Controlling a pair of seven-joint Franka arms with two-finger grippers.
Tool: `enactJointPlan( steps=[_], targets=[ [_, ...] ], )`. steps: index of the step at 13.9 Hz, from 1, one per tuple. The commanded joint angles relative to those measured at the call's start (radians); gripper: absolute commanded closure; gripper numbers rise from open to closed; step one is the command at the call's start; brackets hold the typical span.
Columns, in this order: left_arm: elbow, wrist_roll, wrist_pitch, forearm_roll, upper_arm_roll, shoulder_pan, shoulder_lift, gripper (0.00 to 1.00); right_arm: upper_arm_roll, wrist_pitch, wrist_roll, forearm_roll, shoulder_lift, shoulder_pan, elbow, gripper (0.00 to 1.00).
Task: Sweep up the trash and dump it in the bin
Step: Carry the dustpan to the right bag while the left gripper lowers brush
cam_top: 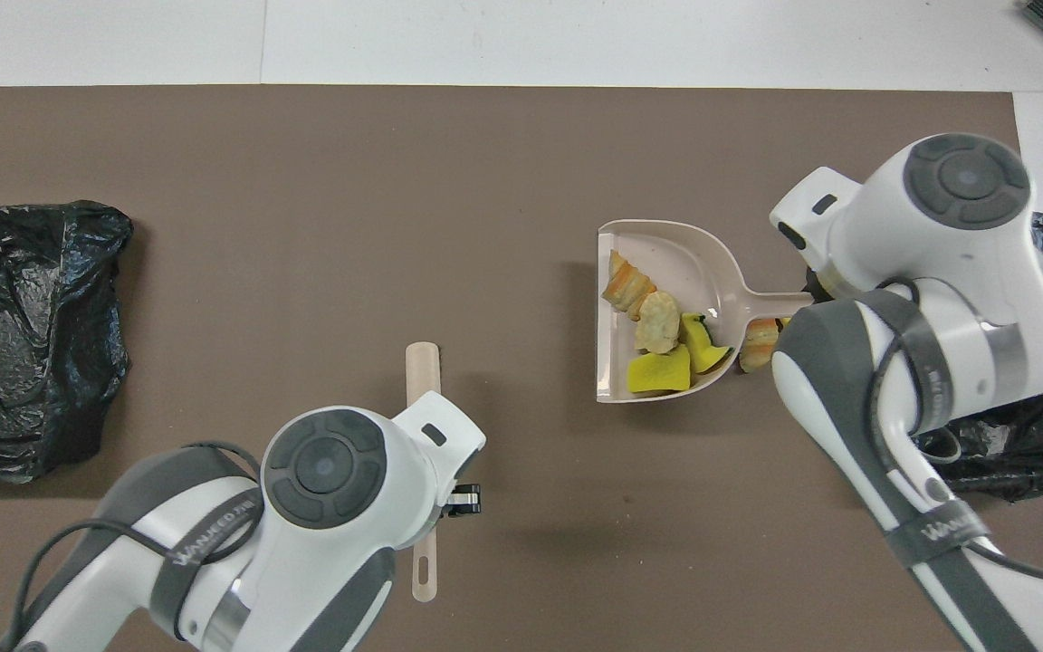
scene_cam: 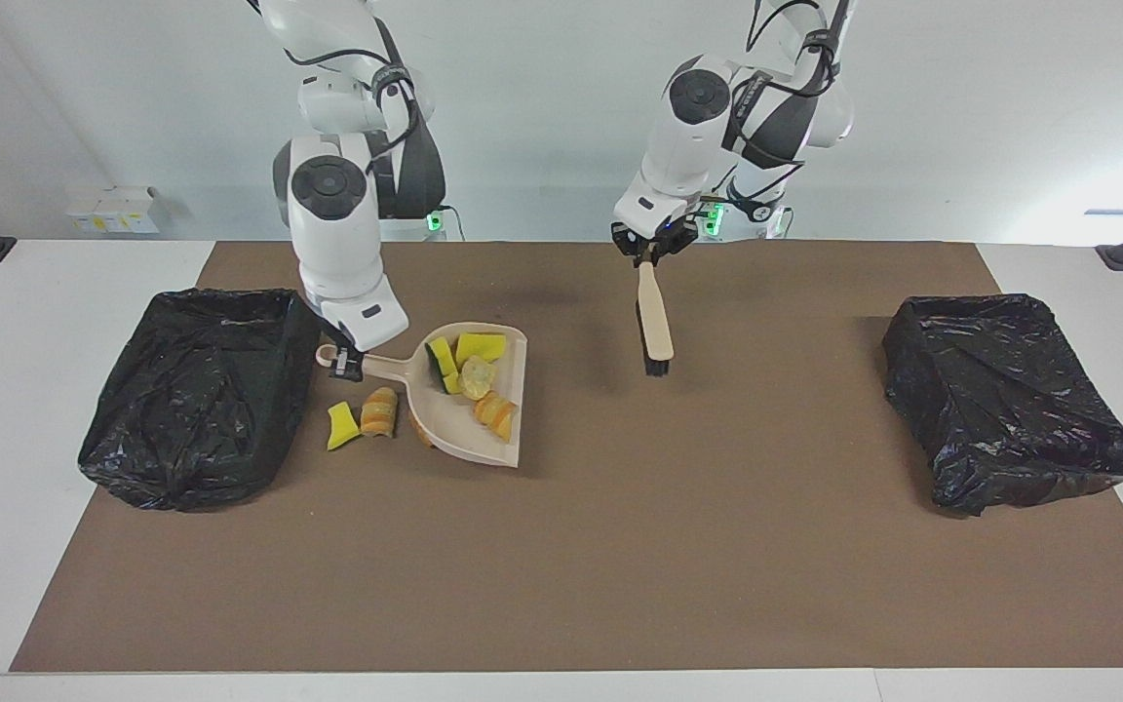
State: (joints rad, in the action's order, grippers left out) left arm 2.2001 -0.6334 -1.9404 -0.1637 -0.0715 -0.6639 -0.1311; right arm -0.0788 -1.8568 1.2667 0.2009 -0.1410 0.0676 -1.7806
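The brush is above the brown mat, so my left gripper must keep holding it until it is down on the mat.
My right gripper (scene_cam: 345,363) is shut on the handle of the beige dustpan (scene_cam: 480,424), which hangs just above the mat. Trash (scene_cam: 472,375) lies in the pan: yellow sponge chunks (cam_top: 659,371), one with a green side, and bread-like lumps (cam_top: 627,285). Loose on the mat beside the pan are a yellow scrap (scene_cam: 339,426) and an orange lump (scene_cam: 378,412); a third lump (cam_top: 760,333) shows from under the pan's edge. My left gripper (scene_cam: 649,255) is shut on the brush (scene_cam: 654,327), which hangs bristles down over the middle of the mat. The black-lined bin (scene_cam: 201,390) stands beside the loose scrap and lump.
A second black-lined bin (scene_cam: 1010,400) stands at the left arm's end of the brown mat (scene_cam: 620,565). In the overhead view the right arm covers most of the bin at its end. White table edges surround the mat.
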Motion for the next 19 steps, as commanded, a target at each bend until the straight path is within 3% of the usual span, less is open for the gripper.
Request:
enactJointPlan(
  steps=[1, 4, 7, 10, 13, 17, 18, 19],
  targets=[
    [0.049, -0.072, -0.11, 0.015, 0.013, -0.077, 0.022, 1.0, -0.006, 0.028, 0.103, -0.029, 0.07, -0.086, 0.004, 1.0],
    [0.05, -0.166, -0.254, 0.015, 0.013, -0.146, 0.097, 1.0, 0.001, 0.057, 0.181, -0.029, 0.113, -0.184, 0.006, 1.0],
    [0.053, -0.184, -0.264, 0.01, 0.012, -0.161, 0.123, 1.0, 0.002, 0.067, 0.201, -0.011, 0.126, -0.297, 0.006, 1.0],
    [0.069, -0.187, -0.278, 0.009, 0.012, -0.178, 0.13, 1.0, 0.024, 0.044, 0.397, -0.008, 0.126, -0.394, 0.007, 1.0],
    [0.076, -0.172, -0.285, 0.009, 0.012, -0.178, 0.13, 1.0, 0.022, -0.027, 0.496, 0.069, 0.124, -0.501, 0.02, 1.0],
    [0.081, -0.187, -0.312, 0.009, 0.013, -0.183, 0.156, 1.0, 0.024, -0.163, 0.505, 0.199, 0.124, -0.571, 0.01, 1.0],
    [0.079, -0.187, -0.312, 0.009, 0.013, -0.183, 0.157, 0.92, 0.024, -0.177, 0.497, 0.236, 0.126, -0.58, 0.007, 1.0],
    [0.079, -0.187, -0.312, 0.009, 0.013, -0.181, 0.157, 0.63, 0.024, -0.179, 0.481, 0.271, 0.126, -0.581, 0.003, 1.0]
  ],
)
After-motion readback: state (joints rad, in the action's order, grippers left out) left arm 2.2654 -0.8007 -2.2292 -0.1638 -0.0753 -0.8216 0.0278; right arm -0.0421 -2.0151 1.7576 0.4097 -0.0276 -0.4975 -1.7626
